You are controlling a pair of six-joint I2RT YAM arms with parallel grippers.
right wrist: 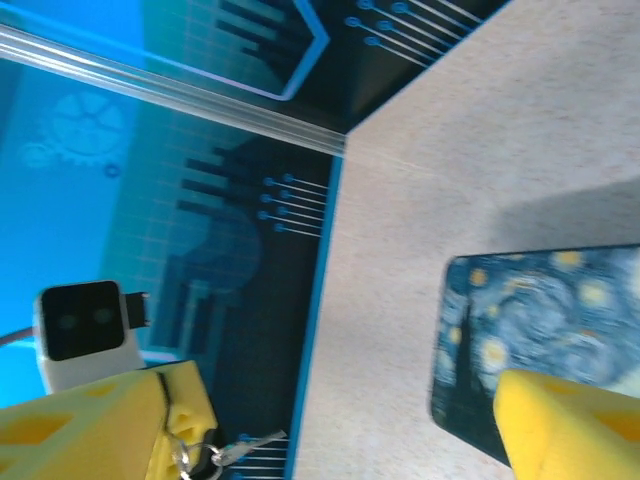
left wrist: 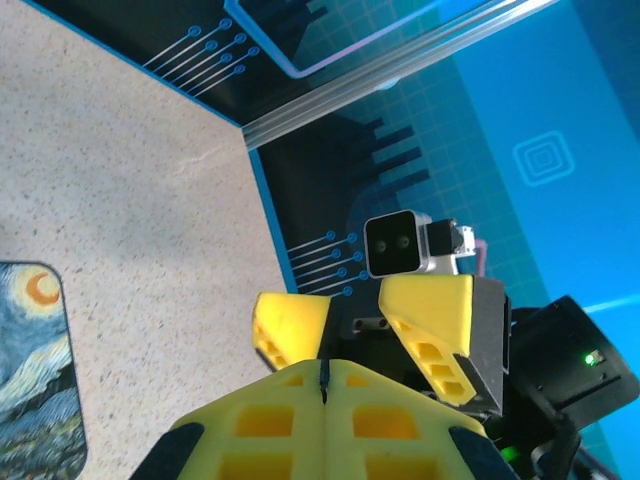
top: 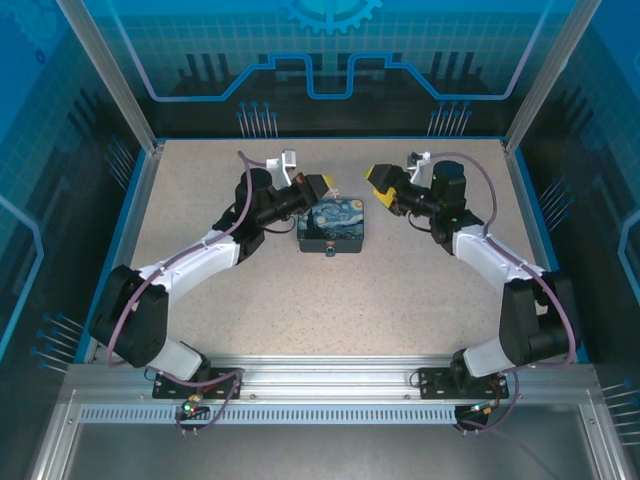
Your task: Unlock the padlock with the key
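Observation:
The key needs its blade free to unlock the padlock (top: 329,251), so my right gripper should reach the key and grab its head end (top: 334,192) beside the ring.
The padlock (top: 329,251) is a tiny dark speck with a brassy glint at the near side of the swirl-painted tin (top: 333,228). My left gripper (top: 322,187) hovers over the tin's far left corner, fingers pressed together (left wrist: 323,375) on a thin dark piece. In the right wrist view, a ring hangs from those fingertips (right wrist: 185,425) with the small grey key (right wrist: 250,443) dangling on it. My right gripper (top: 380,186) faces it from the right, a short gap away. Its yellow fingers (left wrist: 290,328) stand apart with nothing between them.
The tin (right wrist: 540,330) lies mid-table between both grippers, its painted lid (left wrist: 35,370) at the left of the left wrist view. Blue enclosure walls (top: 320,90) close off the back and sides. Bare speckled table (top: 330,310) stretches in front of the tin.

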